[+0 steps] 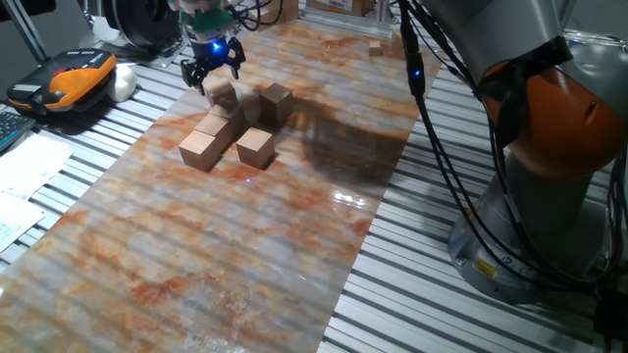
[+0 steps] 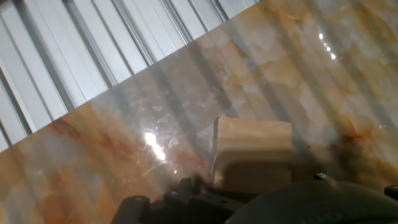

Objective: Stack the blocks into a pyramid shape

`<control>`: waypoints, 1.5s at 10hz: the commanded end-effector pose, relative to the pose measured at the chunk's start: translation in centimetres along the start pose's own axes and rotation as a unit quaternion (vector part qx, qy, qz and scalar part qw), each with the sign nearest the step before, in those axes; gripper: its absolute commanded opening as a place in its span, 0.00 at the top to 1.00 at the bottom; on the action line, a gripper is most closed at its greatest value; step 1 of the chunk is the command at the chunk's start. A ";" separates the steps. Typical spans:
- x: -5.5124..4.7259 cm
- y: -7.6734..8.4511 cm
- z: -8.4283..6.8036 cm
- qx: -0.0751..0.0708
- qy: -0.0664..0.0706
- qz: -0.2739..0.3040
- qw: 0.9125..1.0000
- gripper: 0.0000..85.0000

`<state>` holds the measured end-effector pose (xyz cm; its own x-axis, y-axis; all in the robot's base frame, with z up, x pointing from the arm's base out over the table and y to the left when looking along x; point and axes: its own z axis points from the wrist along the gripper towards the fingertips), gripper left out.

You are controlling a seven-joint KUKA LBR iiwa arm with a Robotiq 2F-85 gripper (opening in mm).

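My gripper should grab the tan block by its opposite sides next. Then it can stack the block onto the other blocks in the pyramid.
Several light-tan wooden blocks cluster on the marbled board (image 1: 294,226) at the back left. Two sit in front (image 1: 199,149) (image 1: 255,147), one behind them (image 1: 218,126), one at the right (image 1: 275,101). One block (image 1: 223,95) lies slightly tilted at the back of the cluster; I cannot tell whether it rests on another. My gripper (image 1: 212,74) hovers just above that block, fingers spread, holding nothing. The hand view shows one block (image 2: 252,152) close below the hand on the board; the dark gripper fingers show at the bottom there.
A small wooden piece (image 1: 376,47) lies far back on the board. An orange-and-black device (image 1: 69,80) and papers (image 1: 29,172) lie at the left on the metal slats (image 2: 56,68). The arm's base (image 1: 549,167) and cables (image 1: 442,147) stand at the right.
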<state>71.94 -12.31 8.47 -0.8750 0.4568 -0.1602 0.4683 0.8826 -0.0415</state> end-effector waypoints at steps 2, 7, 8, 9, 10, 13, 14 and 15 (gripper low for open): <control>0.0 -0.1 0.3 -0.001 -0.001 0.001 1.000 0.00; -0.2 0.0 1.0 -0.001 -0.002 0.004 1.000 0.00; -0.2 0.1 1.2 0.002 -0.008 0.006 1.000 0.00; -0.2 0.1 1.3 0.006 -0.015 0.006 1.000 0.00; -0.2 0.1 1.3 0.008 -0.020 0.006 1.000 0.00; -0.3 0.2 1.5 0.016 -0.034 0.001 0.999 0.00; -0.3 0.2 1.5 0.017 -0.036 0.001 0.999 0.00; -0.3 0.1 1.6 0.016 -0.036 0.001 0.999 0.00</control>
<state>72.45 -12.50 6.88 -0.8624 0.4505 -0.2310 0.4770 0.8759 -0.0722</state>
